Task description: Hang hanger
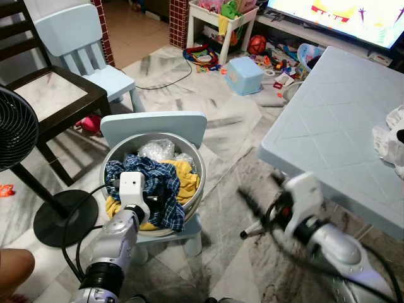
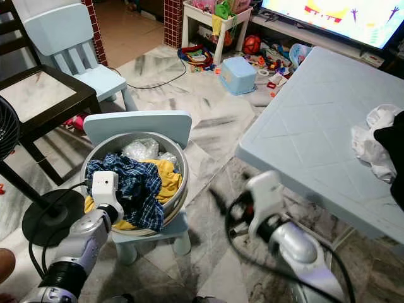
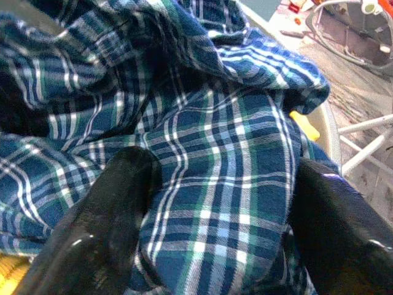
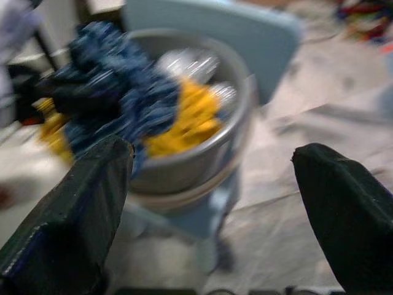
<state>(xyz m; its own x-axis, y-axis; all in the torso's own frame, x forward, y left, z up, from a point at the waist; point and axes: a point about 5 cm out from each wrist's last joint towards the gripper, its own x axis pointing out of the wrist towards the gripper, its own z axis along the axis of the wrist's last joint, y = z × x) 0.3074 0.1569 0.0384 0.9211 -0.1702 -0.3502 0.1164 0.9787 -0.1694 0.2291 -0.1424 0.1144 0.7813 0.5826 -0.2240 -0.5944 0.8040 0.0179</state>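
A bunched fold (image 3: 215,196) of the blue plaid shirt (image 3: 215,123) stands up between my fingers, and the rest of the shirt is slack, so my left gripper will grab that bunched fold next.
A grey metal basin (image 1: 197,161) full of laundry sits on a small light blue chair (image 1: 154,123). A blue plaid shirt (image 1: 161,186) lies on top of a yellow cloth (image 1: 184,180), beside a crumpled clear plastic bag (image 1: 156,149). My left gripper (image 3: 221,166) is pushed into the plaid shirt (image 3: 215,123), fingers (image 3: 123,184) apart with the cloth bunched between them. My right gripper (image 1: 245,214) is blurred, low over the floor to the right of the basin. It is open and empty, and the right wrist view looks at the basin (image 4: 202,160).
A light blue table (image 1: 334,126) with a white cloth (image 1: 388,142) stands at the right. A black fan (image 1: 16,136) on its round base (image 1: 63,218) and a dark wooden chair (image 1: 50,95) stand at the left. Toys and a blue box (image 1: 244,74) litter the far floor.
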